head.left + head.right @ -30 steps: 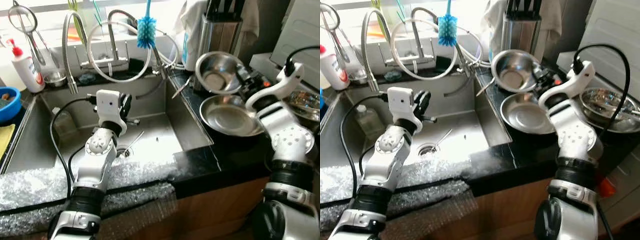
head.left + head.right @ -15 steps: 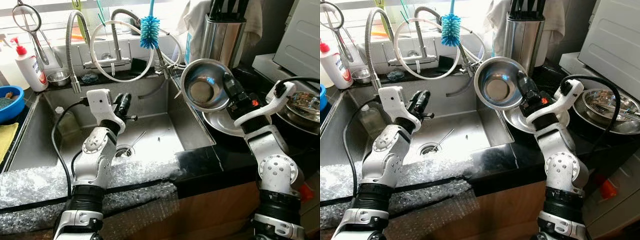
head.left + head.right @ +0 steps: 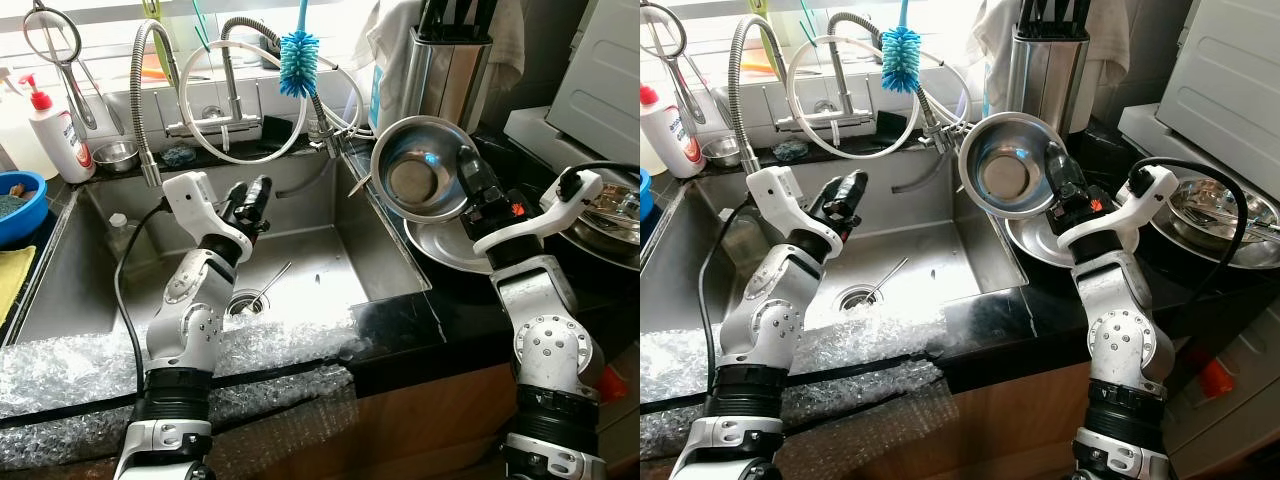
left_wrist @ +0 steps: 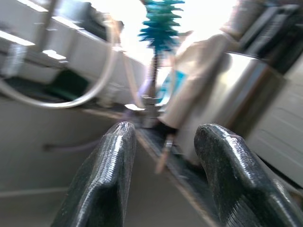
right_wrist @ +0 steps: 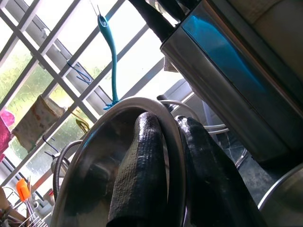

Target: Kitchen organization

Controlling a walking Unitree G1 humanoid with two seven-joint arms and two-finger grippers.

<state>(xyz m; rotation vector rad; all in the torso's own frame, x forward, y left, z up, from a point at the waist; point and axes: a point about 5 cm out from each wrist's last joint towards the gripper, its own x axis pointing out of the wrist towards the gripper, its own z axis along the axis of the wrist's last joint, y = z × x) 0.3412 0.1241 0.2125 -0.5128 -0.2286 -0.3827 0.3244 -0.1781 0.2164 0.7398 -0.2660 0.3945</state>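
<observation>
The bowl's free rim faces the sink, so my left gripper needs to grab the bowl there next, because my right gripper already covers one side of the bowl.
My right gripper (image 3: 468,172) is shut on the rim of a small steel bowl (image 3: 415,175), held tilted in the air above the counter's edge by the sink. Its inside faces the sink (image 3: 320,255). In the right wrist view the two fingers (image 5: 142,161) pinch the bowl's rim (image 5: 90,142) between them. Under the bowl a wider steel pan (image 3: 450,250) lies on the black counter. My left gripper (image 3: 258,190) hovers over the sink basin, pointing toward the bowl. Its fingers (image 4: 106,165) stand open with nothing between them.
A spoon (image 3: 268,283) lies by the sink drain. Behind are the faucet hoses (image 3: 235,130), a blue brush (image 3: 297,50), a soap bottle (image 3: 62,125) and a steel knife holder (image 3: 450,60). More steel bowls (image 3: 612,205) sit far right. Bubble wrap (image 3: 70,365) covers the front counter.
My right gripper has swung the small bowl left toward the sink. The left gripper has risen and turned toward the right.
</observation>
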